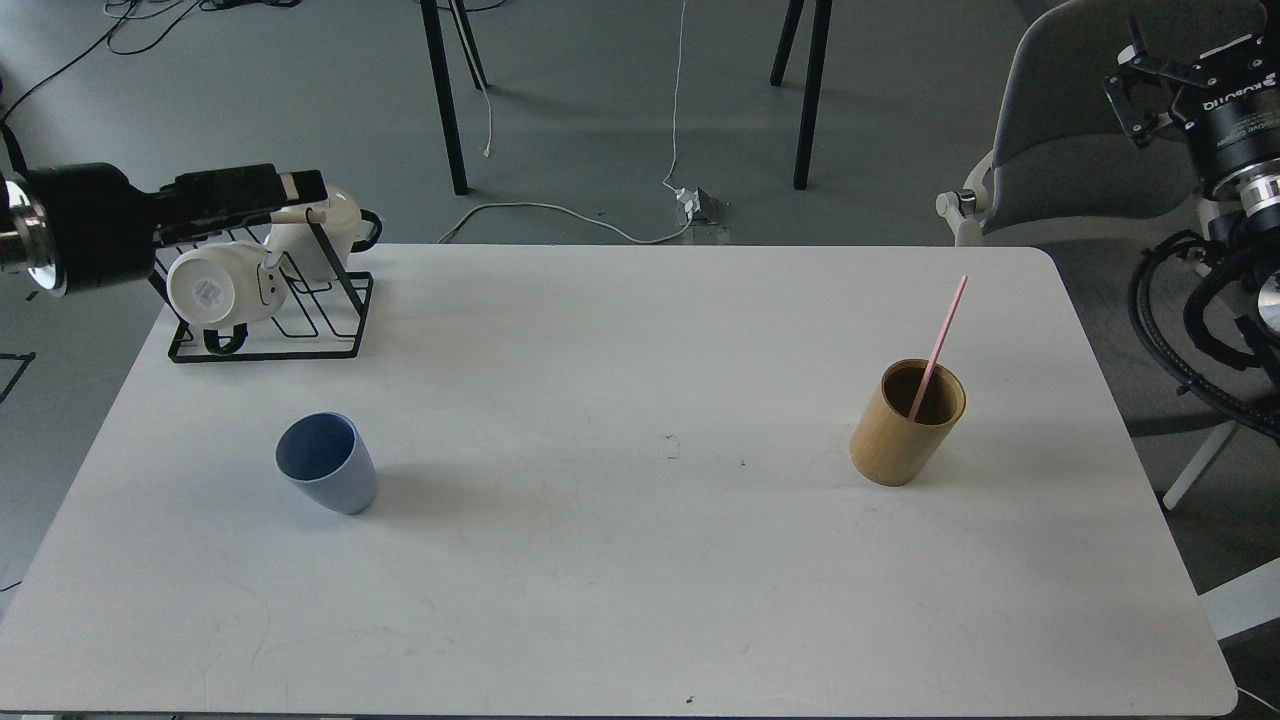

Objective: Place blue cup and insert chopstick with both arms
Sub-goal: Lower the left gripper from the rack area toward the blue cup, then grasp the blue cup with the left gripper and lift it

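Note:
My right gripper picks up the pink chopstick by its upper end (960,289) next, to insert the chopstick into the blue cup (328,476).
The blue cup (328,476) stands upright on the left part of the white table (640,580), with nothing touching it. The pink chopstick (944,325) leans inside a tan bamboo holder (905,425) on the right part of the table. My left gripper (300,188) reaches in from the left, lying level and side-on above the mug rack, far behind the cup. Its fingers merge into one dark bar. My right gripper (1175,60) hangs off the table at the top right, well away from the holder, with its fingers spread and nothing between them.
A black wire rack (270,330) with a pale wooden rod holds two white mugs (215,285) at the table's back left corner, right under my left gripper. A grey chair (1080,120) stands beyond the back right corner. Cables lie on the floor behind.

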